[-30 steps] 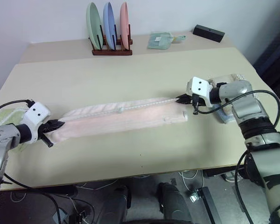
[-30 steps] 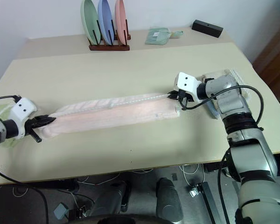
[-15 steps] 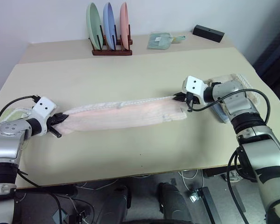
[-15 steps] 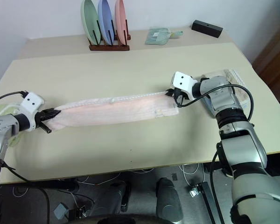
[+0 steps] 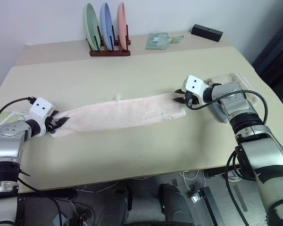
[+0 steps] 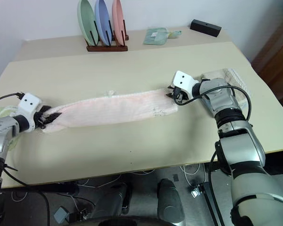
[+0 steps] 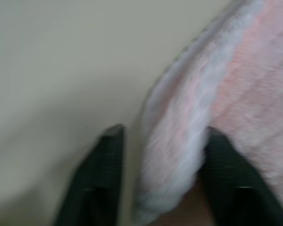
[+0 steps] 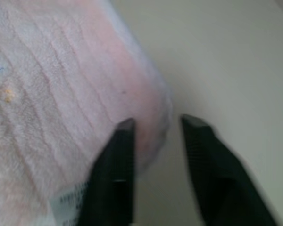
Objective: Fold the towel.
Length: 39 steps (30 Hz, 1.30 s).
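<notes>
My right gripper will next fold the strip over on itself, so it will take hold of the long towel strip by its tagged end.
The towel, a pale pink terry towel folded into a long narrow strip, lies flat across the middle of the table. My left gripper is at the strip's left end. In the left wrist view its fingers stand apart, with the towel's fluffy edge loose between them. My right gripper is at the strip's right end. Its fingers are apart too, and the towel's corner rests against one of them, with bare table showing in the gap.
At the back, a wooden rack holds three upright plates, with a green dustpan and a black box to its right. A beige towel lies under my right arm. A light green towel sits at the table's left edge.
Both grippers were shut on the towel's ends, holding it stretched. They have moved forward and opened, and the towel now rests on the table.
</notes>
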Each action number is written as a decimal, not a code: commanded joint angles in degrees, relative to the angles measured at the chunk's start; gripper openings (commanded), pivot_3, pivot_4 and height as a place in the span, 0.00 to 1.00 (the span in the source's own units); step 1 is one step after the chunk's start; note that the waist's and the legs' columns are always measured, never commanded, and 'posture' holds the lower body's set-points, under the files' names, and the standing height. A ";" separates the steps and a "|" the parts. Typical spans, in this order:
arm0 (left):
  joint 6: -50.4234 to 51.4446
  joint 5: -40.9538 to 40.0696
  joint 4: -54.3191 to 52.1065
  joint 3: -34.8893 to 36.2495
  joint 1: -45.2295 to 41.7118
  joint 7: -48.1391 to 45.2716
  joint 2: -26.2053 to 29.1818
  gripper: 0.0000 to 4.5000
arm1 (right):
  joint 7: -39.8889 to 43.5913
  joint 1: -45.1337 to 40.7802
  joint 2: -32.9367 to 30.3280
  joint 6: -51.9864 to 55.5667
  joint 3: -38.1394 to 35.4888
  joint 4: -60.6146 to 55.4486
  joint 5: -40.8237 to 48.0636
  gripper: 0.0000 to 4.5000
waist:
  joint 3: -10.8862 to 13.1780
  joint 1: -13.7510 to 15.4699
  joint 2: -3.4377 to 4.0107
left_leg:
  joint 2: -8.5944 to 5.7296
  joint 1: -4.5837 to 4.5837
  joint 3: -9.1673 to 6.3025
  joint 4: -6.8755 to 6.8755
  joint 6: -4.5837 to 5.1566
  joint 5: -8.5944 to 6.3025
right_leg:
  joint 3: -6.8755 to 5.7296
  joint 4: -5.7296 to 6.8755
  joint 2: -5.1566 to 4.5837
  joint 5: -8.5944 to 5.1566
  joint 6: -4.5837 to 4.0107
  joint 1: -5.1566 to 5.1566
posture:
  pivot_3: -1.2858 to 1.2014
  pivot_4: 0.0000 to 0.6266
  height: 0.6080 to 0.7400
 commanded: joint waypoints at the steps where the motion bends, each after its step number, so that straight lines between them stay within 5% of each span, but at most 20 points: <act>1: 0.82 -2.74 -2.20 5.30 -0.06 3.63 -0.89 0.89 | -3.76 -0.36 -2.06 -0.22 -2.79 -2.67 -0.01 0.74 | 0.00 0.02 0.00 | 0.00 0.00 -0.03 0.00 0.00 0.00 | 0.00 0.01 0.00 0.00 0.00 -0.01 | 0.52 0.24 1.00; 6: 3.55 -6.46 -11.65 10.19 4.79 6.42 -3.00 0.89 | -4.91 4.92 -5.37 3.99 -6.60 -13.61 3.06 0.74 | 0.00 0.11 -0.01 | -0.01 -0.03 -0.06 0.01 0.00 0.00 | 0.01 0.00 -0.02 0.00 0.00 -0.02 | 0.52 0.24 1.00; 8: 4.74 -8.47 -17.58 13.05 7.69 8.01 -4.36 0.89 | -3.73 10.32 -6.84 13.85 -10.95 -25.27 8.49 0.74 | -0.01 0.20 -0.01 | 0.00 -0.04 -0.08 -0.01 0.01 -0.01 | 0.02 -0.02 -0.03 0.00 0.00 -0.02 | 0.52 0.24 1.00; 12: 9.06 -13.96 -28.06 16.87 10.08 10.59 -7.53 0.89 | -3.70 24.64 -7.97 40.68 -18.72 -53.65 23.20 0.99 | -0.01 0.59 -0.02 | 0.01 -0.09 -0.14 0.05 0.01 -0.01 | 0.02 0.01 -0.02 0.00 0.00 -0.02 | 0.52 0.24 1.00; 14: 11.61 -16.08 -32.50 16.83 11.00 10.86 -8.67 0.89 | -6.07 29.32 -7.77 50.80 -21.60 -62.89 28.39 0.99 | -0.02 0.88 -0.02 | 0.02 -0.06 -0.19 0.09 0.02 -0.01 | 0.01 0.01 -0.02 0.00 0.00 0.04 | 0.52 0.24 1.00; 20: 13.56 -13.55 -52.43 -7.35 15.40 7.03 -14.36 0.89 | -27.11 43.39 6.89 85.01 -35.97 -81.73 43.50 0.99 | -0.32 2.49 -0.08 | -0.03 0.10 -0.18 0.14 0.06 -0.04 | 0.04 -0.06 -0.06 0.00 0.00 0.32 | 0.52 0.24 1.00; 29: 16.26 -15.07 -57.82 -18.59 13.65 7.32 -22.07 0.89 | -47.27 34.18 27.49 100.02 -50.46 -78.90 42.74 0.99 | -0.35 2.19 0.02 | 0.05 0.12 -0.02 0.19 0.06 -0.03 | 0.08 -0.05 0.06 0.02 -0.01 0.30 | 0.52 0.24 1.00; 37: 15.97 -14.83 -59.45 -17.84 15.65 7.39 -20.28 0.89 | -57.49 25.80 34.61 93.59 -55.74 -66.16 39.44 0.99 | -0.42 1.51 0.06 | 0.04 0.24 -0.02 0.12 0.07 -0.03 | 0.05 -0.04 0.05 0.02 -0.02 0.36 | 0.52 0.24 1.00; 39: 15.93 -14.83 -59.81 -17.39 16.26 7.67 -19.91 0.89 | -58.86 24.71 34.70 91.22 -56.03 -63.86 39.39 0.88 | -0.43 1.53 0.06 | 0.04 0.34 -0.02 0.12 0.07 -0.03 | 0.04 -0.05 0.07 0.02 -0.03 0.47 | 0.52 0.24 1.00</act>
